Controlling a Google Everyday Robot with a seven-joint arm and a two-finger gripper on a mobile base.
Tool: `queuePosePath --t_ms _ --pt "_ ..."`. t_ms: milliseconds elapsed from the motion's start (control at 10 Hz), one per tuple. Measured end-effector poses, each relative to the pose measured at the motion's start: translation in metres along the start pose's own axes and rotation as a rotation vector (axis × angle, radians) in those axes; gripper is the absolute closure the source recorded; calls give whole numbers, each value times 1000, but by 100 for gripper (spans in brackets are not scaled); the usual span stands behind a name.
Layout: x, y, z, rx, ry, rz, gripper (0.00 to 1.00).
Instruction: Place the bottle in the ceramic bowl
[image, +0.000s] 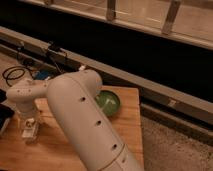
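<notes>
The gripper grabs the small whitish bottle by its top (32, 122) next, to place it in the green ceramic bowl.
The bottle (30, 132) is small and whitish and stands on the wooden table near its left edge. My gripper (28, 124) points down right above it, at the end of the white arm that sweeps in from the lower right. The jaws stand open around the bottle's top, and the bottle still rests on the wood. The ceramic bowl (111, 102), green and glossy, sits on the table's far right part. Its left side is hidden behind my arm's big white link, and it lies well to the right of the gripper.
The wooden table (60, 150) ends at the right near a speckled floor (170, 145). A dark object (5, 116) lies at the left edge. Black cables (15, 75) and a blue thing (42, 75) lie behind the table, below a long rail and dark wall.
</notes>
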Motion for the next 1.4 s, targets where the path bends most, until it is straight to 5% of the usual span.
queuePosePath --t_ms 700,800,1000,1400 --pt "-2 -1 5 6 3 15 98" --pt "0 -3 2 4 -9 16 100" --pt "4 -14 -21 -12 -65 40 100" --pt "12 -75 -113 -45 -178 91 100"
